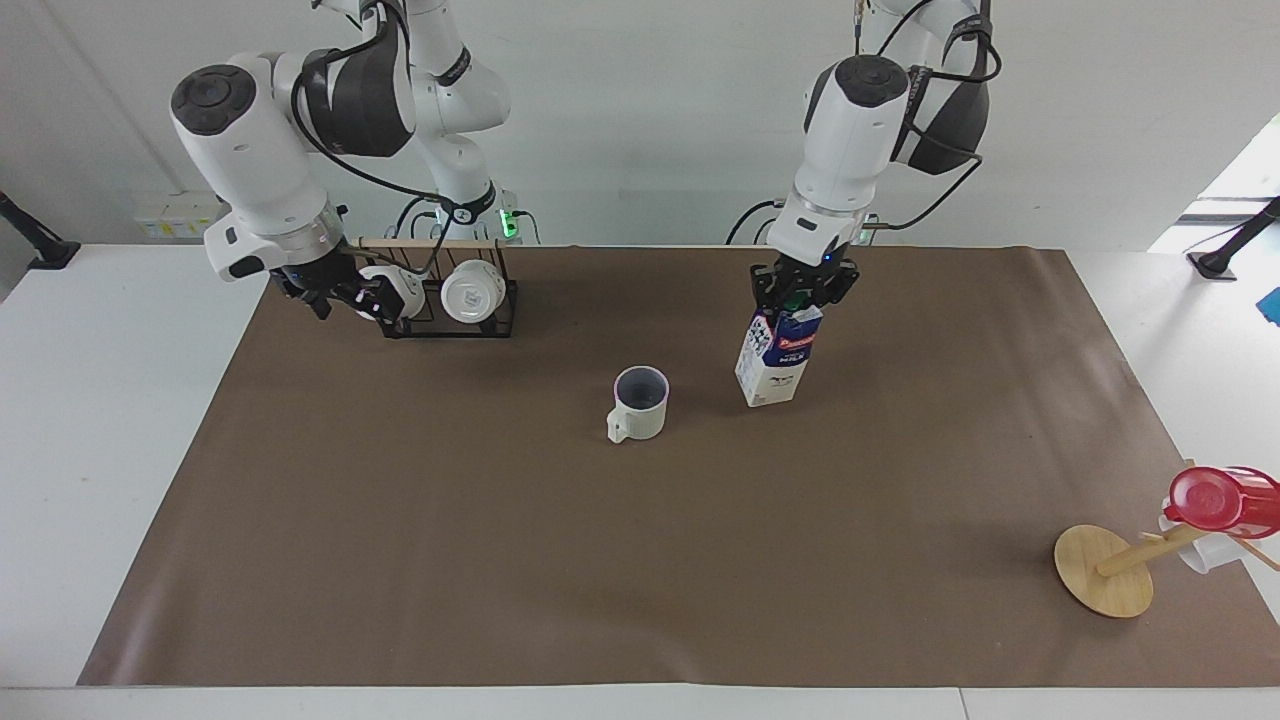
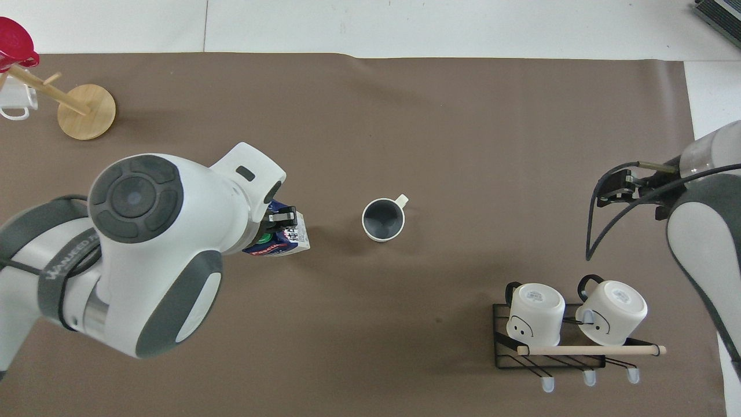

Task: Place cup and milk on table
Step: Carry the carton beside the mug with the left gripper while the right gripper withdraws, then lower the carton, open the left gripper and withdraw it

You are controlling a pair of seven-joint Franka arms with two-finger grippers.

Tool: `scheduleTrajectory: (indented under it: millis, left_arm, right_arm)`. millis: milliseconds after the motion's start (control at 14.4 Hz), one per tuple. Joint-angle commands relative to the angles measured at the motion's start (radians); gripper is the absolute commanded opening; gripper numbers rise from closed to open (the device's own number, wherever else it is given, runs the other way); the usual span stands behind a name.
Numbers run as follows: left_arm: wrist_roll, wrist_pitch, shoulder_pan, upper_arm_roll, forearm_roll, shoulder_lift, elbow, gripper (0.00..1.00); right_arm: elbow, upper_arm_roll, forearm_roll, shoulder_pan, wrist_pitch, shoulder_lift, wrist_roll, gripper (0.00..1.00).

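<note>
My left gripper needs to lower the carton before it lets go, because the tilted milk carton's lower edge (image 2: pixel 303 238) is above the brown sheet (image 2: pixel 324 240).
The cream-white cup (image 1: pixel 640 405) stands upright on the brown sheet of the table (image 1: pixel 500 560), mid-table, with nothing holding it; it also shows in the overhead view (image 2: pixel 382 220). My left gripper (image 1: pixel 800 292) is shut on the top of the milk (image 1: pixel 778 356), a blue and white carton, slightly tilted, right beside the cup toward the left arm's end. I cannot tell whether its base touches the sheet. In the overhead view the left arm covers most of the milk (image 2: pixel 288 236). My right gripper (image 1: pixel 335 296) hangs by the mug rack, holding nothing.
A black wire rack (image 1: pixel 450 322) with two white mugs (image 2: pixel 535 313) stands near the right arm's base. A round wooden disc stand (image 1: pixel 1103 572) with a red cup (image 1: pixel 1215 500) lies at the left arm's end, farthest from the robots.
</note>
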Motion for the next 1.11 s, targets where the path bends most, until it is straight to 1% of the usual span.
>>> scheduleTrajectory:
  millis: [0, 69, 139, 277, 416, 623, 762, 831, 970, 1039]
  left_arm:
    - [-0.049, -0.013, -0.06, 0.02, 0.007, 0.126, 0.123, 0.53]
    - [-0.075, 0.01, -0.077, 0.02, 0.007, 0.149, 0.127, 0.53]
    - [-0.082, 0.043, -0.079, 0.02, 0.007, 0.157, 0.124, 0.53]
    - [-0.082, 0.056, -0.079, 0.02, 0.006, 0.159, 0.12, 0.53]
    - [-0.082, 0.062, -0.079, 0.02, 0.006, 0.159, 0.113, 0.53]
    - [-0.074, 0.09, -0.079, 0.018, 0.006, 0.154, 0.078, 0.54]
    - [-0.059, 0.099, -0.076, 0.018, 0.006, 0.148, 0.064, 0.55]
    - [-0.034, 0.093, -0.076, 0.018, 0.006, 0.146, 0.062, 0.55]
    - [-0.022, 0.09, -0.073, 0.018, 0.006, 0.145, 0.058, 0.56]
    - [-0.022, 0.09, -0.073, 0.018, 0.006, 0.145, 0.058, 0.58]
  right_arm:
    - [-0.041, 0.011, 0.019, -0.073, 0.022, -0.043, -0.122, 1.0]
    - [-0.024, 0.01, 0.019, -0.087, 0.033, -0.04, -0.158, 1.0]
    - [-0.003, 0.008, 0.019, -0.092, 0.044, -0.038, -0.189, 1.0]
    - [0.084, 0.008, 0.019, -0.087, 0.03, -0.034, -0.2, 1.0]
    - [0.132, 0.014, 0.022, -0.084, 0.012, -0.043, -0.2, 1.0]
    - [0.219, 0.019, 0.022, -0.078, -0.054, -0.044, -0.2, 1.0]
    - [0.284, 0.02, 0.02, -0.076, -0.132, -0.044, -0.2, 1.0]
    - [0.298, 0.022, 0.02, -0.076, -0.174, -0.044, -0.2, 1.0]
    - [0.264, 0.033, 0.011, -0.058, -0.185, -0.076, -0.193, 1.0]
    - [0.248, 0.033, 0.011, -0.057, -0.186, -0.087, -0.197, 1.0]
